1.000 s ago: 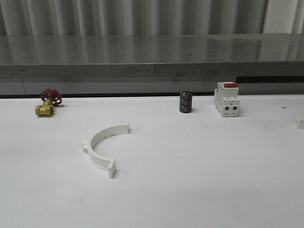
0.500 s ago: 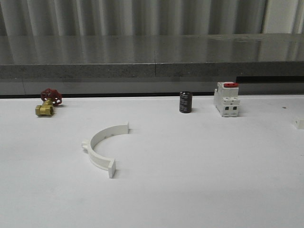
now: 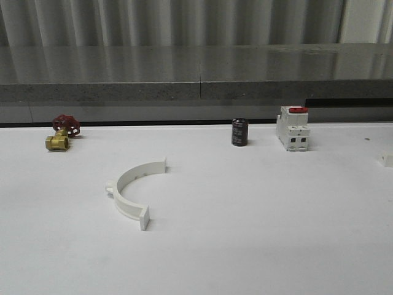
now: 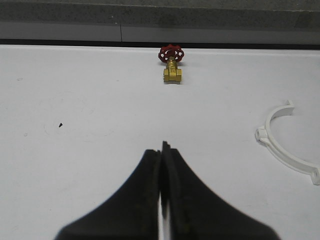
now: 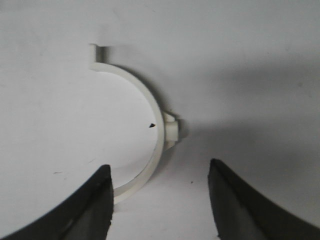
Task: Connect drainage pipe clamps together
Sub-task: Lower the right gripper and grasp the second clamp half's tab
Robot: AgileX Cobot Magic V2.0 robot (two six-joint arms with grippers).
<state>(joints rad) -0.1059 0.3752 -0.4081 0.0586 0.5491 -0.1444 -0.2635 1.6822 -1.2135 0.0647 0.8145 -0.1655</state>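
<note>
The clamp's long curved arms reach out evenly from its middle, so the right gripper should next pick the clamp up by the small block at mid-arc (image 5: 170,131).
One white drainage pipe clamp (image 3: 132,187) lies flat on the white table left of centre, its open side facing right. The same half-ring (image 4: 285,145) appears in the left wrist view, off to the side of my left gripper (image 4: 162,147). That gripper is shut with nothing in it and hovers over bare table. A second clamp half-ring (image 5: 155,107) lies flat under my right gripper (image 5: 159,166). The right gripper is open, and the clamp's lower end sits near one fingertip without being held.
A brass valve with a red handwheel (image 3: 61,133) stands at the back left. A black cylinder (image 3: 239,132) and a white breaker with a red top (image 3: 293,128) stand at the back right. A small white piece (image 3: 388,160) pokes in at the right edge. A grey ledge (image 3: 196,92) bounds the far side.
The small white piece at the right edge of the front view is where it was before. The left clamp and the other objects have not moved.
</note>
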